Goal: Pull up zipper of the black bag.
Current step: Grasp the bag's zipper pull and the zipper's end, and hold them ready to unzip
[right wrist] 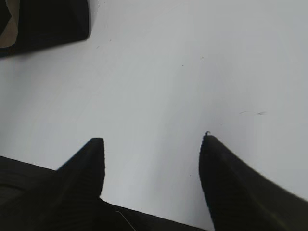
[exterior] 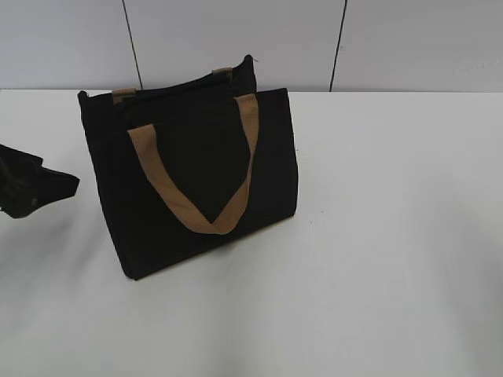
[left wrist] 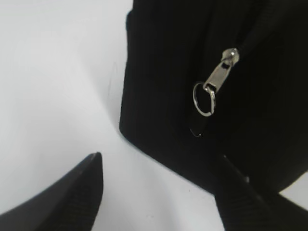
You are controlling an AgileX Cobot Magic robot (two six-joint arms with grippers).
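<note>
The zipper's fabric end hangs loose below the silver pull, so my left gripper pinches the zipper by that slack fabric tip next.
The black bag stands upright on the white table with a tan handle hanging down its front. In the left wrist view the bag's end panel fills the upper right, and the zipper's silver pull with its ring hangs there. My left gripper is open, its fingertips just short of the bag's lower corner, below the pull; it shows at the exterior view's left edge. My right gripper is open and empty over bare table, the bag's corner far at the upper left.
The white table spreads wide to the right and front of the bag. A grey panelled wall stands behind. The right arm is out of the exterior view.
</note>
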